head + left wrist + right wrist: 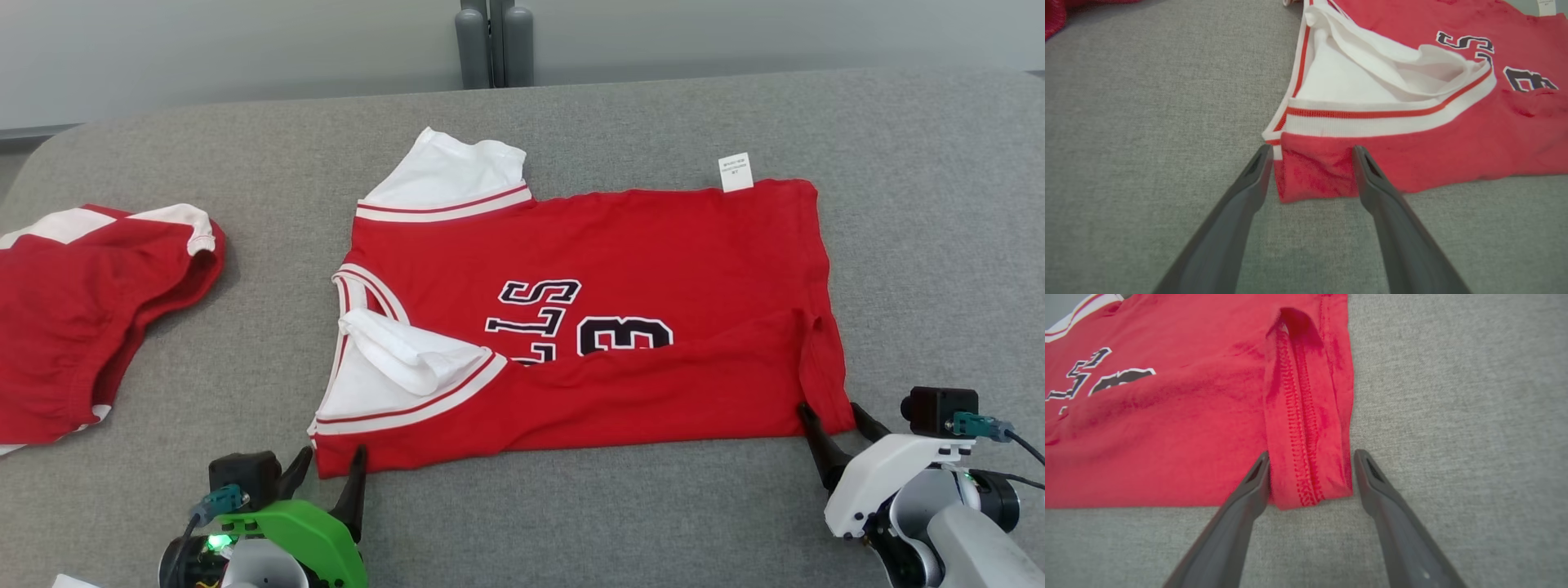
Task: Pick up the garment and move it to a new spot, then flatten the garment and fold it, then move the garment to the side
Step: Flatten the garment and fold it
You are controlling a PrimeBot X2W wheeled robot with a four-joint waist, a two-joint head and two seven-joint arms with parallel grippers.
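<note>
I should next grab the folded jersey with my left gripper by its red corner [335, 461] below the white striped trim [411, 416]. Then I can move the jersey to a new spot.
The garment [620, 327] is a red jersey with white striped trim and black lettering, lying folded lengthwise across the grey table. My left gripper [331, 459] is open at its near left corner, one finger on each side of that red corner [1312, 175]. At the near right corner my right gripper [833, 414] is open too, and its fingers straddle the stitched hem [1308, 473]. Neither jaw has closed on the cloth. A white label [735, 172] sticks out at the far edge.
A second red and white garment [82, 310] lies bunched at the table's left edge. Grey posts [494, 41] stand behind the table's [571, 523] far edge. Bare grey cloth surface runs along the near side and to the right of the jersey.
</note>
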